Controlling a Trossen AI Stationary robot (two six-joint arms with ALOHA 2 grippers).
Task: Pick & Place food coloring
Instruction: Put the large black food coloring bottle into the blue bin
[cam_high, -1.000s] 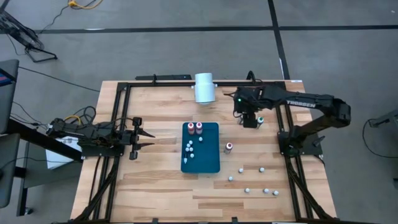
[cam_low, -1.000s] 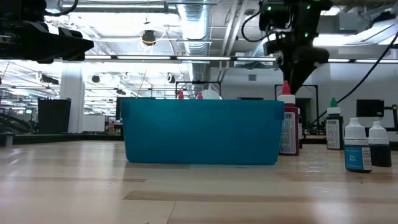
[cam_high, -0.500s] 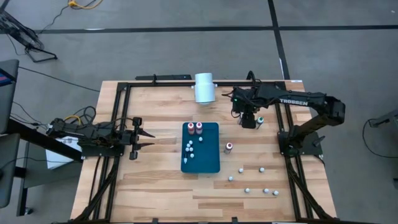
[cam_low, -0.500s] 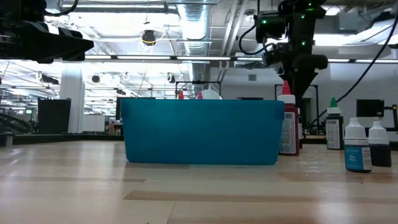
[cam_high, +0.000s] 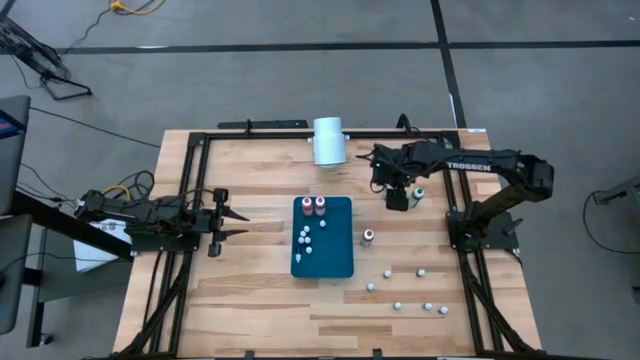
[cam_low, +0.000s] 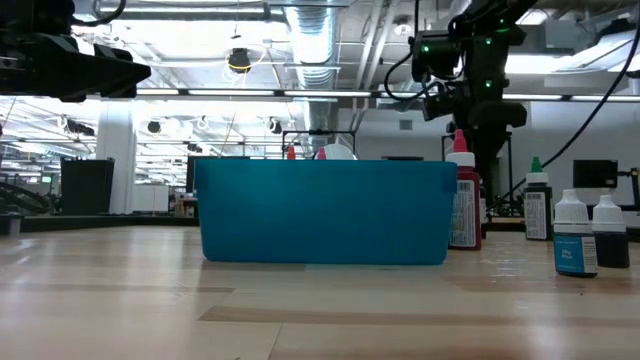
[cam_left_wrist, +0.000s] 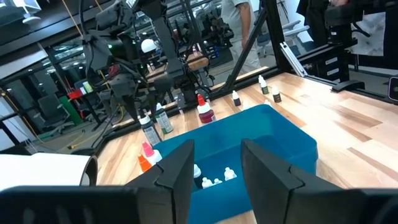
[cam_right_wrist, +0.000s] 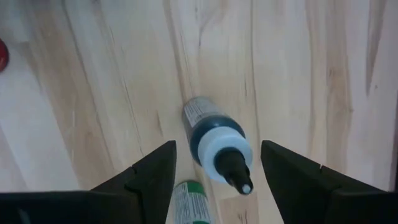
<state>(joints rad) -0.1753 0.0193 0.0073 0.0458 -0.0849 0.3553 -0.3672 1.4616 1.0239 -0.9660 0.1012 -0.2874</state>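
My right gripper should close on the dark teal bottle now, as my fingers are level with the white cap (cam_right_wrist: 216, 144) in the right wrist view.
The food coloring is a set of tiny bottles. A dark teal bottle with a white cap (cam_right_wrist: 216, 144) stands upright on the table beside a green one (cam_right_wrist: 189, 204). My right gripper (cam_right_wrist: 217, 180) hangs above it, pointing down, open, one finger on either side and clear of it. In the high view that gripper (cam_high: 397, 198) is at the far right, next to those bottles (cam_high: 420, 192). A reddish bottle (cam_high: 368, 237) stands right of the teal bin (cam_high: 340, 262), which holds two red-capped bottles (cam_high: 314, 206) and small whitish ones (cam_high: 305, 238). My left gripper (cam_high: 228, 222) waits open at the left.
Several small bottles (cam_high: 408, 290) stand scattered over the near right of the table. A large white cylinder (cam_high: 328, 141) lies at the far edge. A black frame (cam_high: 190, 190) borders the table. In the low view, bottles (cam_low: 590, 235) stand right of the bin (cam_low: 325, 212).
My right gripper has sunk toward the bottles at the far right of the table and tipped a little further downward. The bottles and the bin have stayed where they were.
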